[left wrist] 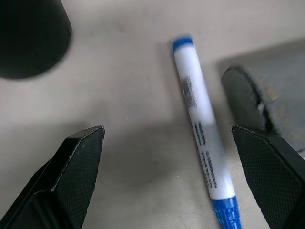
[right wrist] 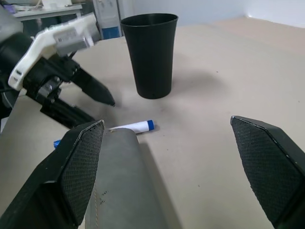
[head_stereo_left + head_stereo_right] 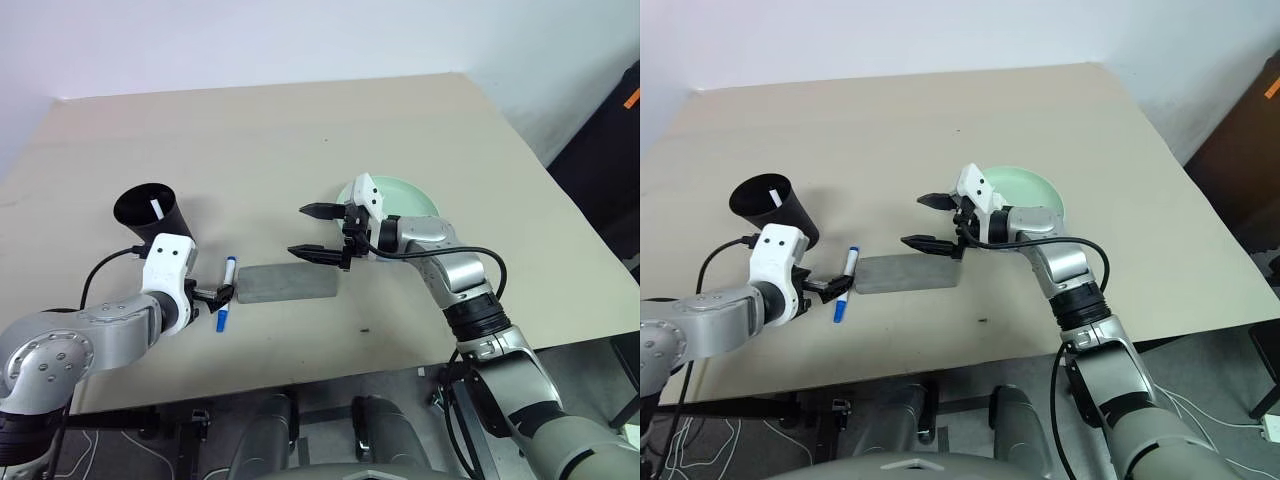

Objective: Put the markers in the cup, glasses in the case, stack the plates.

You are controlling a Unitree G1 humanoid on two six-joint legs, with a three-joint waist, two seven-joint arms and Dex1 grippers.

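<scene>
The white marker's body (image 3: 229, 272) is between my left gripper's fingers, which reach down around it beside the grey case. My fingers would hold the marker if I closed now, so I will close.
The black cup (image 3: 150, 215) stands at the left with a white marker (image 3: 157, 208) poking up inside it. A blue-capped marker (image 3: 227, 290) lies on the table between the cup and the closed grey case (image 3: 288, 283). My left gripper (image 3: 214, 295) is open and low over this marker, which lies between its fingers (image 1: 81, 162) untouched. My right gripper (image 3: 300, 230) hangs open and empty above the case's right end, pointing left. A mint green plate (image 3: 405, 198) sits behind the right wrist. The glasses are out of view.
The beige table (image 3: 260, 140) stretches wide behind the objects. Its front edge runs close below the case and the marker. A dark object (image 3: 610, 170) stands beyond the table's right edge.
</scene>
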